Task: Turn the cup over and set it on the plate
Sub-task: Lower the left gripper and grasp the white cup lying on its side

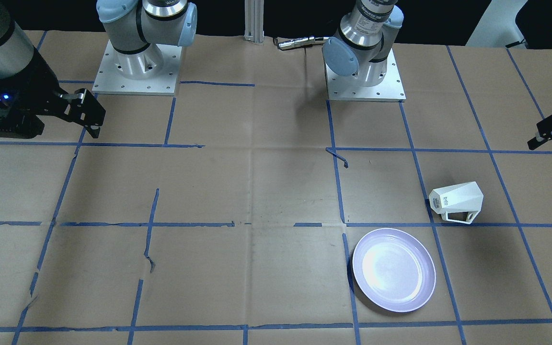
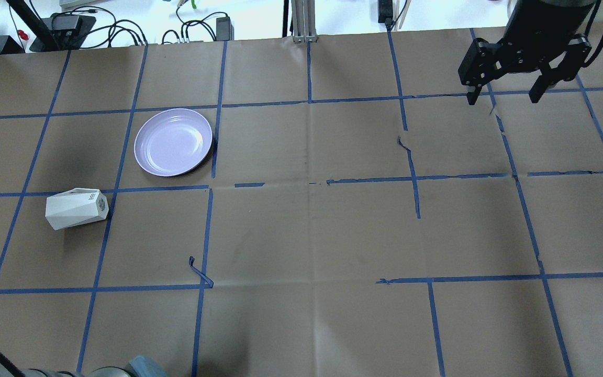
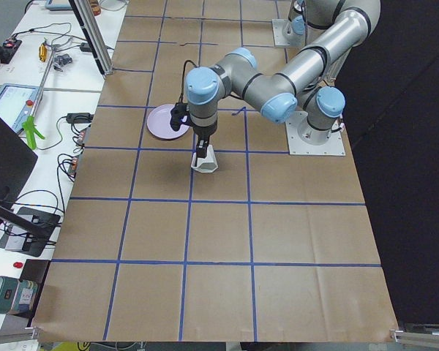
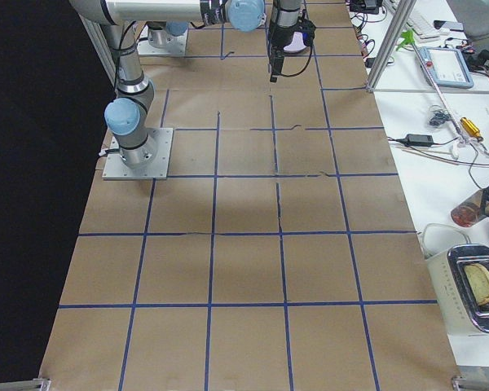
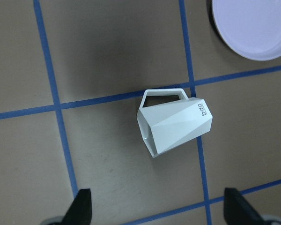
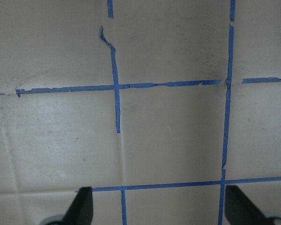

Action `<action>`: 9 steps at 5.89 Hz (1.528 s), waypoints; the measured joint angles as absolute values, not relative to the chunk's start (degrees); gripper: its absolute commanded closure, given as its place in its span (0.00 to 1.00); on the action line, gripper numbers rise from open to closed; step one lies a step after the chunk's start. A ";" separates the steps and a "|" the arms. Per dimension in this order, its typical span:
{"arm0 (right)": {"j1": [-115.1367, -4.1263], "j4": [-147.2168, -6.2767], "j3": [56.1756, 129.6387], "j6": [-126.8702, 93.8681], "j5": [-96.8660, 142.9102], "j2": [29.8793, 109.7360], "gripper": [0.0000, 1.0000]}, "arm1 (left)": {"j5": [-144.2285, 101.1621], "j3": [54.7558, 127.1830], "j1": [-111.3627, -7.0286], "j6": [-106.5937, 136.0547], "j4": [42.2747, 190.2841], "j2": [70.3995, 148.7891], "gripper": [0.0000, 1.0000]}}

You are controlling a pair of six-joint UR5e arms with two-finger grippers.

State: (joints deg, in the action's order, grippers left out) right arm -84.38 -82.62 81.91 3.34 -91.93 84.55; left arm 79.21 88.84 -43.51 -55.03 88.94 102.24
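My left gripper will grab the white cup by its rim (image 1: 476, 191) next. Then it will flip the cup upright onto the plate (image 1: 394, 270).
The white faceted cup (image 1: 455, 201) lies on its side on the brown paper, handle flat on the table towards the plate. In the overhead view the cup (image 2: 76, 208) has its lettered base to the right and its mouth to the left. The lavender plate (image 1: 394, 270) sits empty just beyond it (image 2: 173, 142). My left gripper (image 5: 160, 208) is open and empty, high above the cup (image 5: 175, 124); the plate's rim (image 5: 253, 26) shows at top right. My right gripper (image 2: 503, 98) is open and empty, far off at the table's other side.
Both arm bases (image 1: 137, 62) (image 1: 366, 72) stand at the robot's edge. An aluminium post (image 2: 304, 21) and cables lie past the far edge. A curl of loose blue tape (image 2: 199, 272) sticks up near the middle left.
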 measured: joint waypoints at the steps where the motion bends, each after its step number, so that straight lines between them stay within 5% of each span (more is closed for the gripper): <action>1: -84.38 -82.62 81.91 3.34 -91.93 84.55 0.00 | 71.54 88.73 -40.28 -55.80 90.23 106.64 0.01; 5: -84.38 -82.62 81.91 3.34 -91.93 84.55 0.00 | 50.62 88.68 -35.05 -67.69 104.54 123.75 0.01; 8: -84.38 -82.62 81.91 3.34 -91.93 84.55 0.00 | 45.15 89.90 -34.54 -70.40 116.82 128.79 0.01; 9: -84.38 -82.62 81.91 3.34 -91.93 84.55 0.00 | 44.27 90.16 -34.54 -71.54 119.06 129.69 0.09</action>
